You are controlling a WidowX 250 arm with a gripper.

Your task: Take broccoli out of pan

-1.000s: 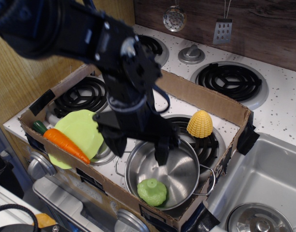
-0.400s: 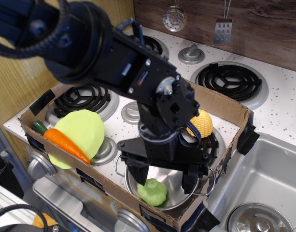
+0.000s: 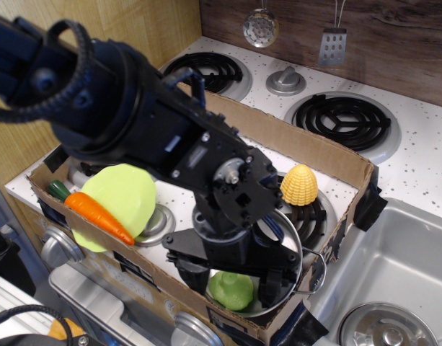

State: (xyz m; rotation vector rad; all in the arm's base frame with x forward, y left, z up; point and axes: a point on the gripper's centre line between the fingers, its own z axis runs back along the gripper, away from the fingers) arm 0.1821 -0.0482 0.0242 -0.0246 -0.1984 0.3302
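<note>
My gripper picks up the broccoli (image 3: 231,290) by its narrow stem next, to take it out of the pan (image 3: 299,244).
The pale lime-green broccoli (image 3: 230,290) lies in the front part of the shiny steel pan (image 3: 299,244), which stands on the front right burner inside a cardboard box. My black gripper (image 3: 233,282) reaches down into the pan from above. It is open, with one finger (image 3: 194,277) to the left of the broccoli and the other (image 3: 272,285) to the right. The jaws straddle the broccoli and have not closed on it. The arm hides most of the pan's inside.
A yellow corn (image 3: 298,184) sits just behind the pan. A yellow-green plate (image 3: 123,196) and an orange carrot (image 3: 98,214) lie at the left. Cardboard box walls (image 3: 311,149) surround them. A sink (image 3: 397,270) is at the right, with burners (image 3: 343,119) behind.
The gripper has moved forward and down into the pan, and its fingers now stand either side of the broccoli. The broccoli has stayed where it was.
</note>
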